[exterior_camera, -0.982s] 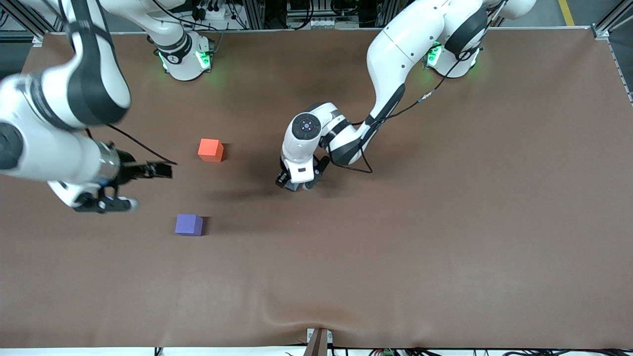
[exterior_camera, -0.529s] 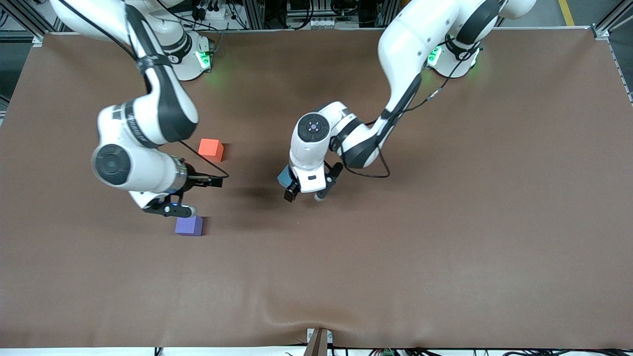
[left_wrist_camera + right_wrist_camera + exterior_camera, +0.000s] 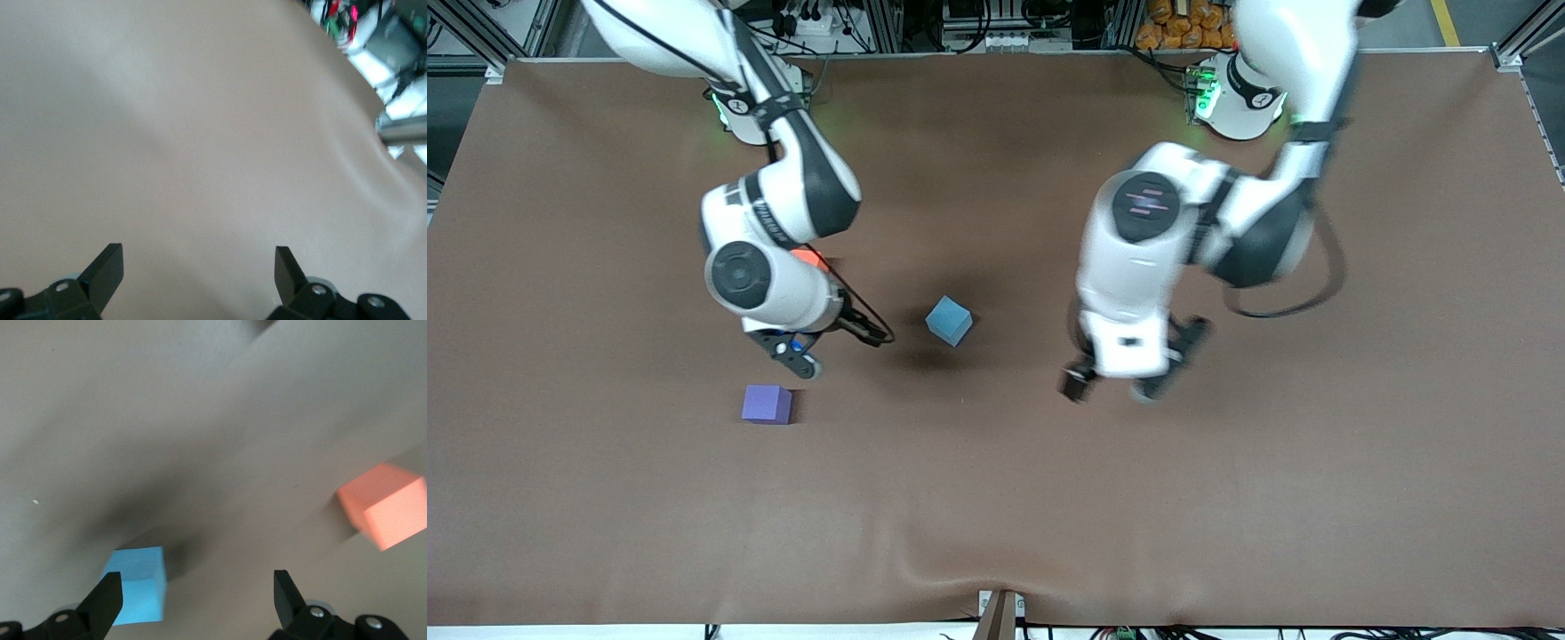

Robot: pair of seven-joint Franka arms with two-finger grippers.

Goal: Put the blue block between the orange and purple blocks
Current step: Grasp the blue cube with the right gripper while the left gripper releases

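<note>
The blue block (image 3: pixel 949 320) needs to go between the orange block and the purple block (image 3: pixel 767 404), so my right gripper will grab it by its opposite sides next.
The blue block (image 3: pixel 949 320) lies free on the brown table, near its middle; the right wrist view shows the blue block (image 3: pixel 137 585) close to one fingertip. My right gripper (image 3: pixel 834 347) hangs open and empty beside it, toward the right arm's end. The right arm covers most of the orange block (image 3: pixel 811 258), while the right wrist view shows the orange block (image 3: pixel 383 505) in full. The purple block (image 3: pixel 767 404) sits nearer the front camera than the orange one. My left gripper (image 3: pixel 1116 384) is open and empty over bare table (image 3: pixel 200 133), toward the left arm's end.
The brown cloth (image 3: pixel 1227 498) has a wrinkle at its front edge by a clamp (image 3: pixel 1000 613). Both arm bases (image 3: pixel 1232 102) stand along the edge farthest from the front camera.
The left gripper opened, let go of the blue block and pulled away toward its own end. The right arm swung in from its end and now covers most of the orange block.
</note>
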